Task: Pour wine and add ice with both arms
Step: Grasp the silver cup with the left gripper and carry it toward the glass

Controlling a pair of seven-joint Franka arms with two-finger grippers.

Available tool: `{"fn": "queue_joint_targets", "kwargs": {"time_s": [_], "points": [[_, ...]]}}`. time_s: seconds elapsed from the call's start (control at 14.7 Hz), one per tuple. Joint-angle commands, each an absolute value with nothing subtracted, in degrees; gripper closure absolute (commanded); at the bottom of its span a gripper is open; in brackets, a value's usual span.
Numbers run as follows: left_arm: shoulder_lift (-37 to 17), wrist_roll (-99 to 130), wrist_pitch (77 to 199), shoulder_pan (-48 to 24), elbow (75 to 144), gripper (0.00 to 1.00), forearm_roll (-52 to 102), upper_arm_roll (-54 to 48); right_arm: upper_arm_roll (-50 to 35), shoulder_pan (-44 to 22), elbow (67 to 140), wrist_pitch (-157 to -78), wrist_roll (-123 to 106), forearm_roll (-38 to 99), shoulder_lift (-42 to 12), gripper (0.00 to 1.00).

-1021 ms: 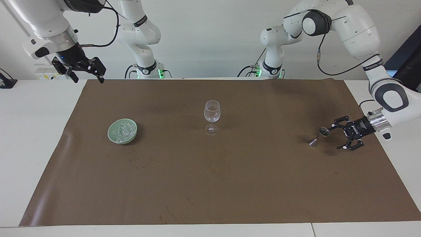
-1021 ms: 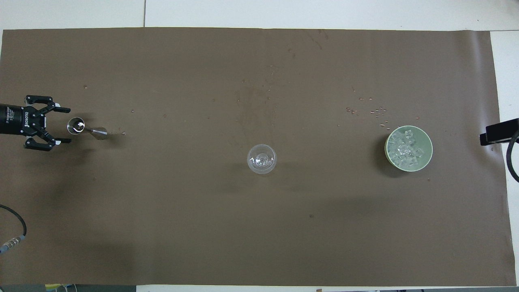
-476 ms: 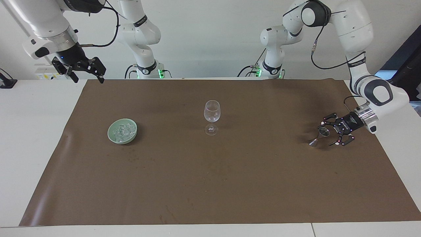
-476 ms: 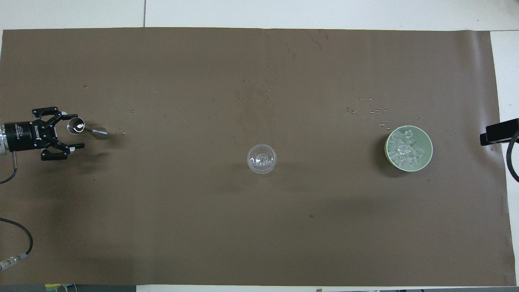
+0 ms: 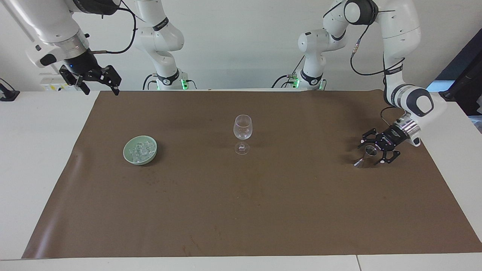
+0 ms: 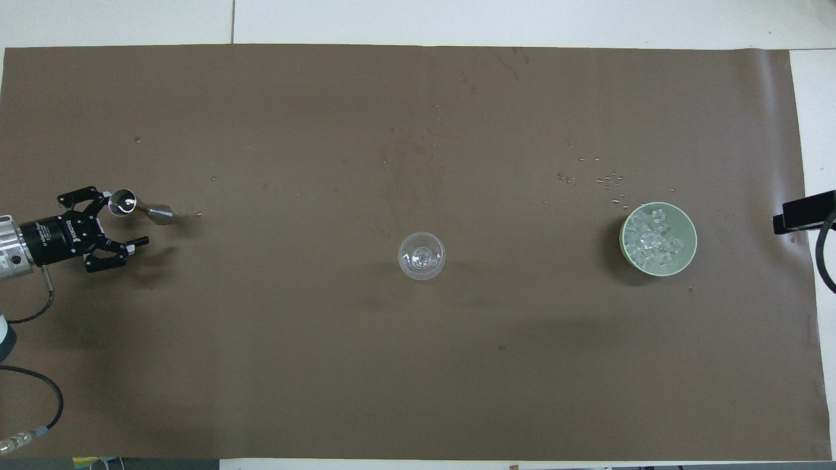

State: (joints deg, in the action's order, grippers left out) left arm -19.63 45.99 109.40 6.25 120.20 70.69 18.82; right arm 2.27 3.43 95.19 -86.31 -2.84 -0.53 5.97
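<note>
The jigger's middle (image 6: 142, 207) is beyond my left gripper's open fingers, so it is too early to close. My left gripper first moves toward the jigger's middle, then closes on it.
An empty clear wine glass (image 5: 242, 132) stands upright mid-mat and shows from above in the overhead view (image 6: 422, 255). The ice (image 5: 141, 150) is heaped in a pale green bowl (image 5: 130, 157) toward the right arm's end; in the overhead view the ice (image 6: 655, 243) fills the bowl (image 6: 687, 225). A small metal jigger (image 5: 369, 151) stands at the left arm's end. My left gripper (image 5: 372, 152) is open low beside it, one finger close to the jigger's cup (image 6: 122, 202), not closed on it. My right gripper (image 5: 101, 89) is open, raised near the mat's side edge.
A brown mat (image 5: 263, 210) covers most of the white table (image 5: 37, 150). Small droplets or crumbs (image 6: 604, 179) lie on the mat just farther from the robots than the bowl. A black cable (image 6: 32, 385) lies near the left arm.
My left gripper has swung in toward the jigger and turned at the wrist, staying open. The jigger, glass and bowl have not moved. The right arm waits unchanged.
</note>
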Motion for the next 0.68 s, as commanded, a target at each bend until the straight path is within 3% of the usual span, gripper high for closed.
{"fn": "queue_joint_targets", "kwargs": {"time_s": [0.0,0.61], "points": [[-17.3,45.1,111.5,5.2,123.1,0.00,72.9,18.9,1.8,4.5,95.9,-86.3,-3.9,-0.1,6.8,0.00],[-16.8,44.6,114.6,3.3,123.8,0.00,76.8,18.7,1.8,4.5,95.9,-86.3,-3.9,-0.1,6.8,0.00]]}}
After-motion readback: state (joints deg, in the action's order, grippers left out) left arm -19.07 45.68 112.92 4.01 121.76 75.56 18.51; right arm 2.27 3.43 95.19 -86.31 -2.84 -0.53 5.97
